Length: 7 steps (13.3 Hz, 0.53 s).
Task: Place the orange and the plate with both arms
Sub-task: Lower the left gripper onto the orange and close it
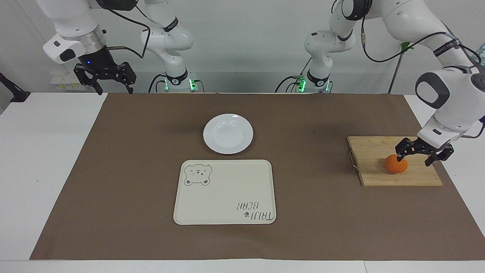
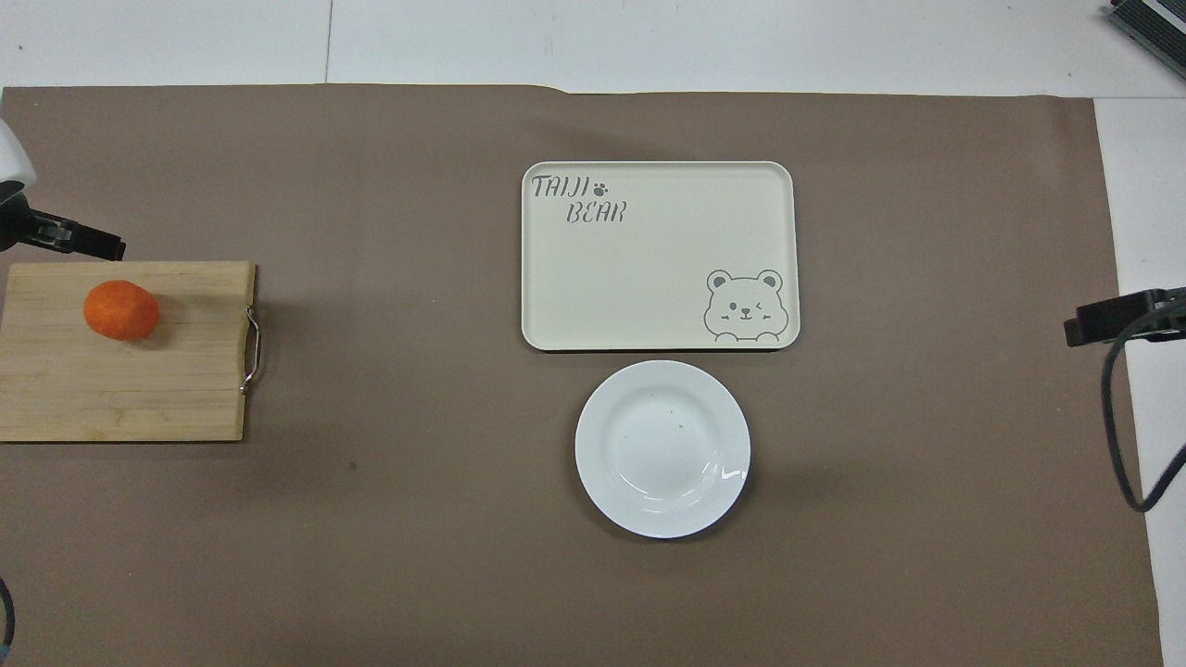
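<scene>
My left gripper grips the orange by its round body (image 2: 121, 310) next, to set the orange on the white plate (image 2: 662, 448).
The orange (image 1: 396, 165) (image 2: 121, 309) lies on a wooden cutting board (image 1: 373, 151) (image 2: 111, 389) at the left arm's end of the table. My left gripper (image 1: 413, 161) hangs open low over the board, just above the orange, with nothing between its fingers; one fingertip overlaps the fruit's top in the facing view. In the overhead view only one of its fingers (image 2: 93, 244) shows. The white plate (image 1: 228, 133) (image 2: 662, 448) sits bare mid-table. My right gripper (image 1: 114, 91) waits open, raised over the mat's side edge at the right arm's end.
A cream rectangular tray (image 1: 225, 197) (image 2: 649, 269) with a bear drawing lies just farther from the robots than the plate. A brown mat (image 1: 113, 170) covers most of the table. The board has a metal handle (image 1: 352, 160) on its plate-facing side.
</scene>
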Each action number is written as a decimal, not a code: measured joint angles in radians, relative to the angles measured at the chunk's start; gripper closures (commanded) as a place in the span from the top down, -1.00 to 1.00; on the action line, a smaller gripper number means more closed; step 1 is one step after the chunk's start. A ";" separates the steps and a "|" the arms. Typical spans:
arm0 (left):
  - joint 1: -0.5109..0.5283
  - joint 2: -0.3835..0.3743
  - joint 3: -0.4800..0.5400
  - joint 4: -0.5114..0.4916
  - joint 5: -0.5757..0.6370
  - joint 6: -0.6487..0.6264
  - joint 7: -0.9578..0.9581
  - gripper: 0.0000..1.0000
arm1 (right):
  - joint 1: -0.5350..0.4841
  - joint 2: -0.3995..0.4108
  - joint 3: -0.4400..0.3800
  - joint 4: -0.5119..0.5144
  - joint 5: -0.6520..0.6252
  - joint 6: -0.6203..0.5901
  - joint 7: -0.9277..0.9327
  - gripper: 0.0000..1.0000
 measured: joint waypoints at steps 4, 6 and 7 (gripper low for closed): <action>0.029 0.046 0.000 -0.071 -0.013 0.083 0.029 1.00 | 0.001 0.000 0.001 0.000 0.000 0.000 0.000 1.00; 0.029 0.046 -0.001 -0.114 -0.014 0.109 0.029 1.00 | 0.001 0.000 0.002 0.000 0.000 0.000 0.000 1.00; 0.029 0.046 -0.001 -0.124 -0.015 0.110 0.029 1.00 | 0.001 0.000 0.002 0.000 0.000 0.000 0.000 1.00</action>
